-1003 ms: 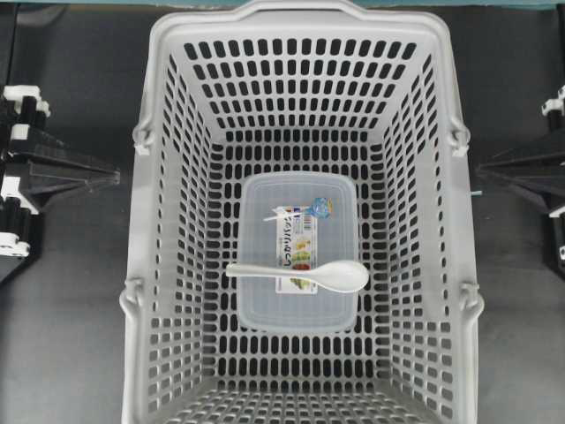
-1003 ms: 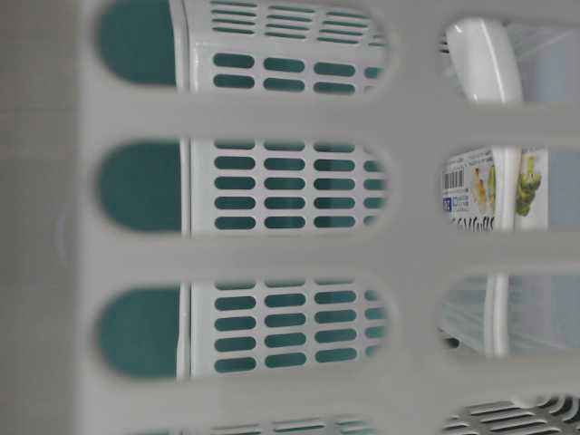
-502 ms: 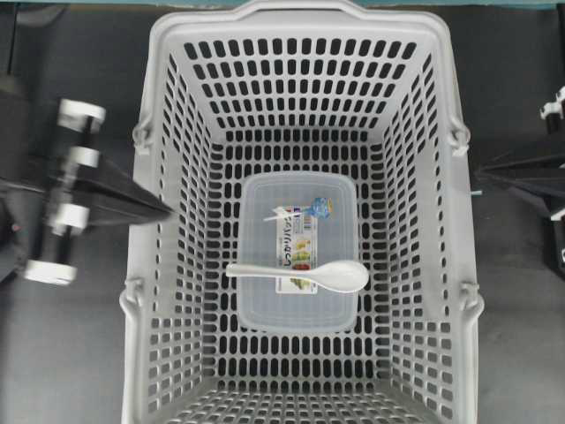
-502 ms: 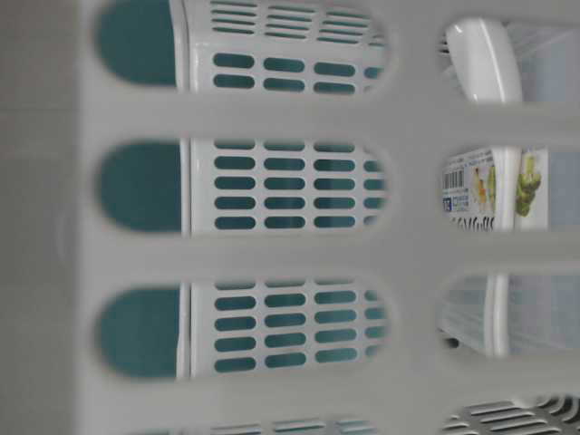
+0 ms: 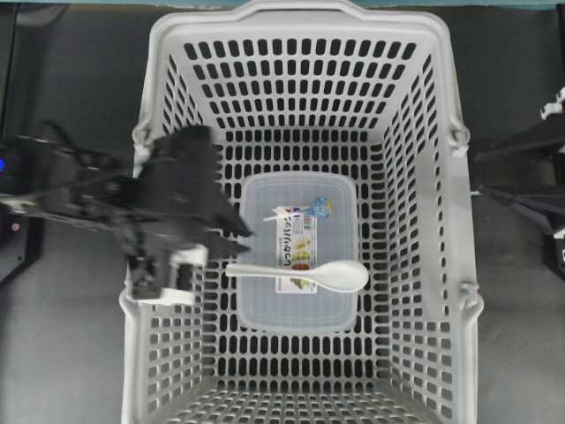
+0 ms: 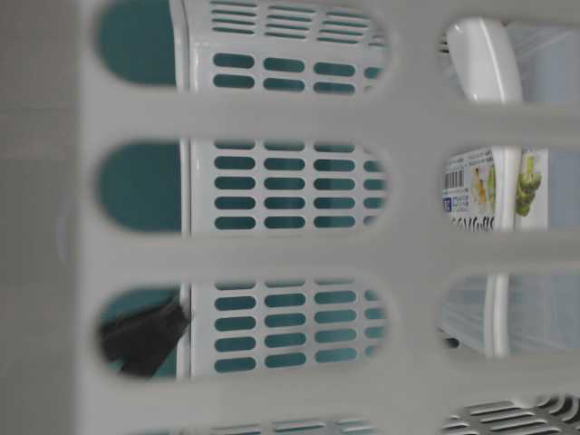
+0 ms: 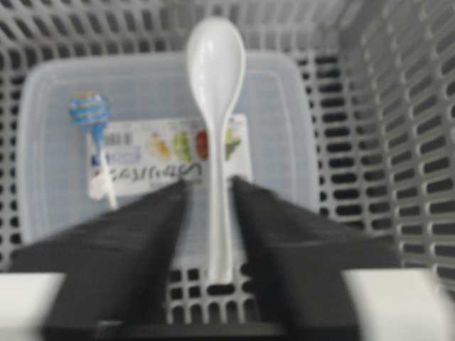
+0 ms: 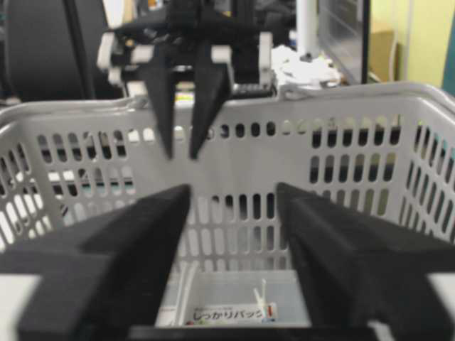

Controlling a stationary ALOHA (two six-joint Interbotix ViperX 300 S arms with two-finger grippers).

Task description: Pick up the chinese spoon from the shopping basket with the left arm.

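Observation:
My left gripper should pick up the spoon next by the handle close to the bowl (image 5: 290, 271). The spoon is long, and its broad bowl (image 5: 342, 276) makes one end big.
The white chinese spoon (image 5: 305, 275) lies across the lid of a clear food container (image 5: 265, 205) on the floor of the grey shopping basket (image 5: 466, 238), bowl to the right. My left gripper (image 5: 240, 231) reaches over the basket's left rim and hovers above the handle end, open and empty. In the left wrist view the spoon (image 7: 215, 85) runs up between my open left gripper's (image 7: 210, 185) two fingers. My right gripper (image 5: 479, 172) is open and empty outside the right rim. In the right wrist view it (image 8: 232, 192) faces the left gripper (image 8: 179, 150).
The container carries a printed label (image 5: 297, 250) and a small blue-topped item (image 5: 320, 208). The basket walls (image 7: 398, 106) stand high around the gripper. The table-level view looks through the basket's slots at the spoon bowl (image 6: 485, 63) and a dark piece of gripper (image 6: 145, 337).
My left arm has swung from left of the basket over its rim to above the spoon's handle end. My right gripper's fingers have spread apart. The spoon has not moved.

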